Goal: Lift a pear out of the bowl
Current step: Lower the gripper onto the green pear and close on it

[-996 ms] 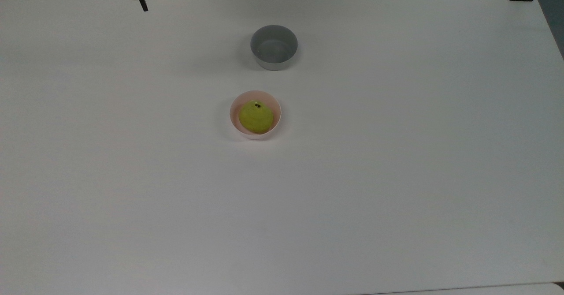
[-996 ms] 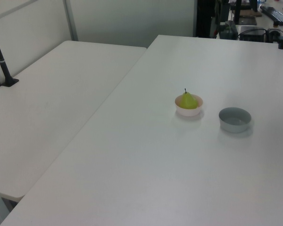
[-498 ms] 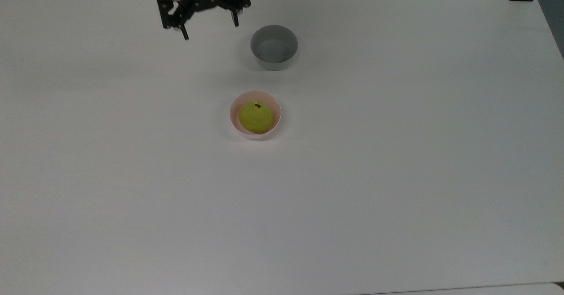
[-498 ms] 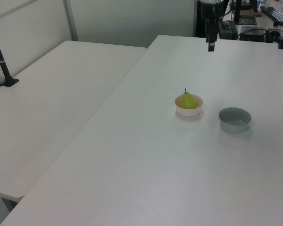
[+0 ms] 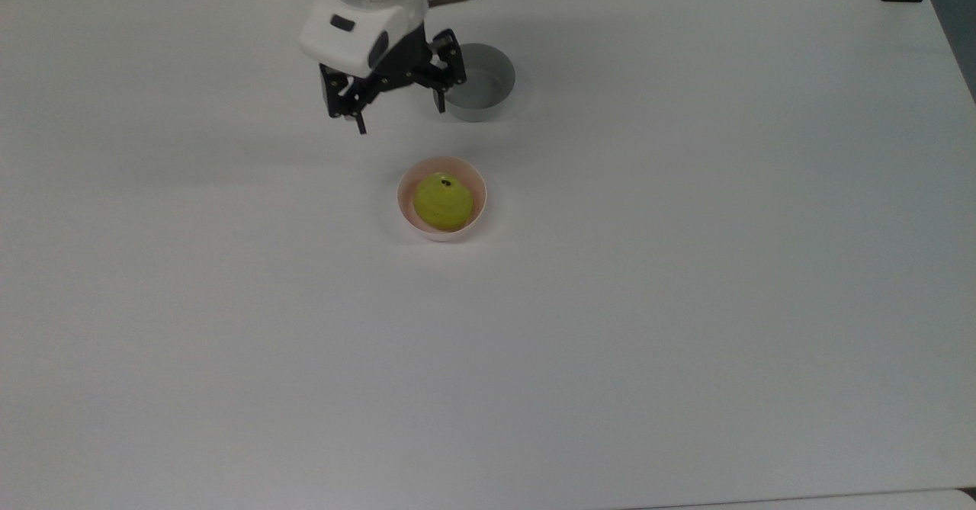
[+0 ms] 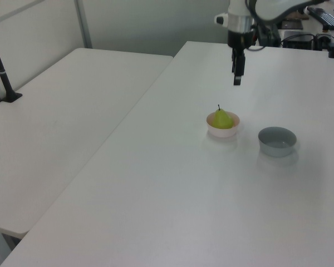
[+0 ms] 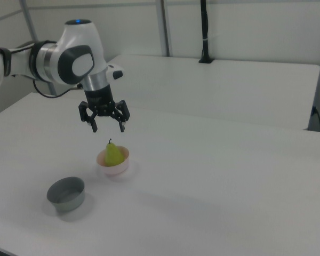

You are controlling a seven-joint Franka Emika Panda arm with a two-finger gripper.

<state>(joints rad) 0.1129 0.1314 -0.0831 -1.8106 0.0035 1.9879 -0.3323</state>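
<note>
Next, my gripper grabs the pear by its narrow upper part [image 6: 220, 113] to pick the pear out of the pale pink bowl [image 6: 222, 131].
A yellow-green pear [image 5: 442, 202] with a dark stem stands upright in the small pale pink bowl [image 5: 409, 223] at the middle of the white table. The left view shows the pear [image 6: 222, 118] in the bowl [image 6: 222, 131], and so does the right view, pear [image 7: 113, 153] and bowl [image 7: 114, 167]. My gripper [image 5: 399, 117] hangs open and empty in the air, above and behind the bowl in the top view. In the right view the gripper [image 7: 108, 128] hovers a little above the pear's stem, fingers spread wide. The left view has the gripper [image 6: 236, 75] high over the table.
A grey straight-sided bowl [image 5: 488, 94] stands empty just beyond the pink one, partly behind the gripper in the top view, and shows as the grey bowl [image 6: 277, 141] in the left view. A second white table [image 6: 61, 122] adjoins at the left view's left.
The arm has swung in from the top view's upper edge toward the pink bowl, coming lower and closer over both frames. Pear and bowls have not moved.
</note>
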